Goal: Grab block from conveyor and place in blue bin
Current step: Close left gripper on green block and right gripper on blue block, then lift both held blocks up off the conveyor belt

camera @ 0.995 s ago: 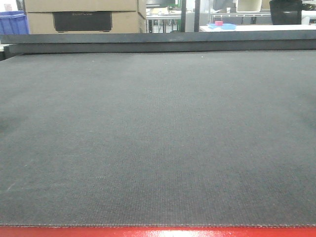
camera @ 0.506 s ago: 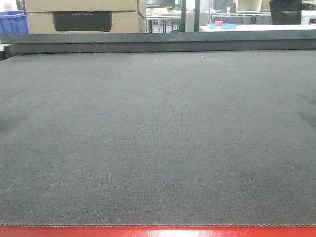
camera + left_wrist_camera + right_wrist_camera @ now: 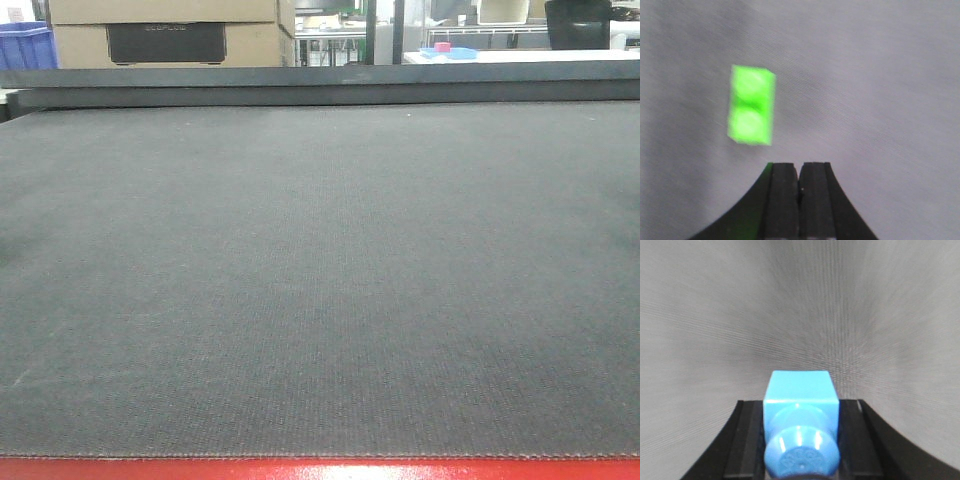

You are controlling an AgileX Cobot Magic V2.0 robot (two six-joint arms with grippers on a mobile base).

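The left gripper grabs the green block by its body [image 3: 751, 105] next. Then it places the block in the blue bin.
The conveyor [image 3: 320, 280], a dark grey woven belt with a red frame [image 3: 320, 470] at its near edge, fills the front view; neither arm nor any block shows there. In the left wrist view a bright green two-stud block [image 3: 751, 106] lies on the belt, ahead and left of my left gripper [image 3: 800, 167], which is shut and holds nothing. In the right wrist view my right gripper [image 3: 800, 402] is shut on a light blue block [image 3: 800, 390], stud toward the camera, above the belt. A blue bin [image 3: 25, 45] shows at the far back left.
Beyond the belt's far edge stand cardboard boxes [image 3: 170, 30] at back left. A white table with small pink and blue items [image 3: 445, 48] and a black office chair [image 3: 580, 22] sit at back right.
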